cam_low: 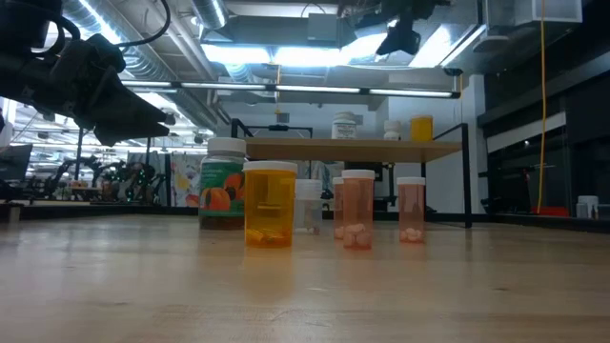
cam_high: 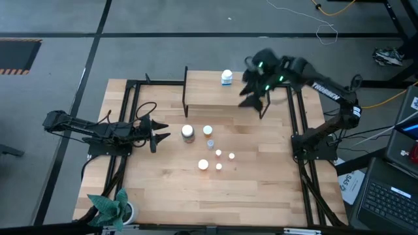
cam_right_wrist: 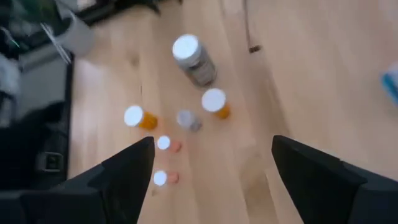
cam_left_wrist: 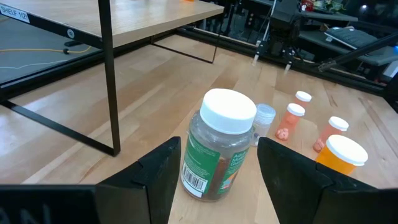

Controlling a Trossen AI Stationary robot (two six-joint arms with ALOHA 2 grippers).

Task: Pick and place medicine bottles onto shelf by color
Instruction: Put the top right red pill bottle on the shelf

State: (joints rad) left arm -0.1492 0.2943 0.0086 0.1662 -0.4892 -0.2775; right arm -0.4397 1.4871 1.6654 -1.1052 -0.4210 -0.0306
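Observation:
Next, my right gripper grabs the small pinkish bottle by its white cap (cam_high: 231,156) to sort that bottle by color onto the shelf (cam_high: 209,98).
Several medicine bottles stand in a cluster mid-table: a dark green one (cam_high: 188,133), orange ones (cam_high: 203,164) (cam_high: 208,130), a small clear one (cam_high: 210,143) and small pinkish ones (cam_high: 218,154). Three bottles, two white and one orange, stand on the shelf (cam_high: 209,98) at the far side. My left gripper (cam_high: 163,132) is open, level above the table at the left. Its fingers (cam_left_wrist: 155,177) stand short of the dark green bottle (cam_left_wrist: 221,146) without touching it. My right gripper (cam_high: 252,100) is open and empty, high over the shelf's right end, slanting down.
The shelf's thin black legs (cam_left_wrist: 109,74) stand just beyond the left gripper. Black frame rails (cam_high: 130,117) run along the table's left and right sides. A green plant-like object (cam_high: 111,205) sits at the near left corner. Bare wood lies on the table's near half.

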